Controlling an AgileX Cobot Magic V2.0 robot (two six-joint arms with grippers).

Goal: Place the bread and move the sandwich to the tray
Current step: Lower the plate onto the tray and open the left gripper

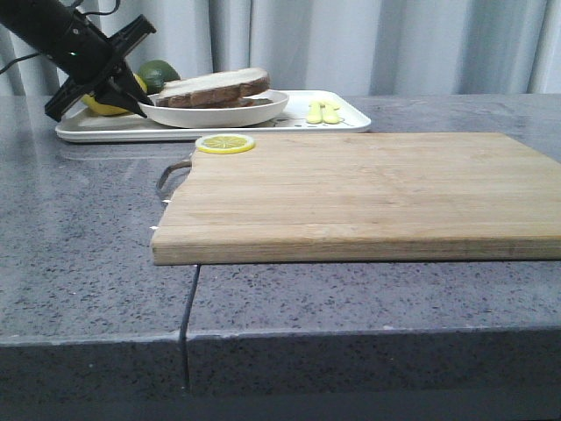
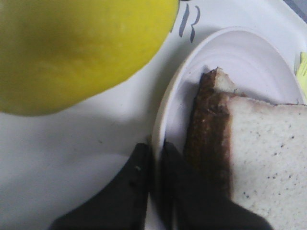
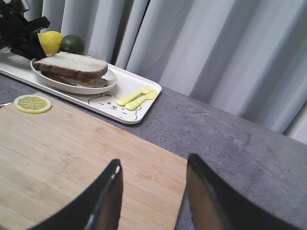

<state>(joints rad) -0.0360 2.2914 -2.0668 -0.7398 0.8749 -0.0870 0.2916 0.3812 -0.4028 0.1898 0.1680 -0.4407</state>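
Note:
The round plate's base is on the white tray, inside the tray's edges, and the plate would stay there, so my left gripper needs to let go of the plate now.
The sandwich (image 1: 215,88) lies on a round white plate (image 1: 219,115), with a pale slice of bread (image 2: 268,158) with a dark crust as its top layer. The plate stands on the white tray (image 1: 346,117) at the back left of the table. My left gripper (image 1: 140,103) is shut on the plate's left rim (image 2: 165,110), one finger outside the rim and one inside, next to the crust. My right gripper (image 3: 153,165) hangs open and empty over the right end of the wooden board (image 3: 72,158). From there the sandwich (image 3: 72,67) and tray (image 3: 144,98) show far off.
A big lemon (image 2: 81,48) and a green lime (image 1: 159,72) sit on the tray just behind my left gripper. Yellow toy cutlery (image 1: 323,111) lies on the tray's right part. A lemon slice (image 1: 225,143) rests on the board's far left corner (image 1: 351,189).

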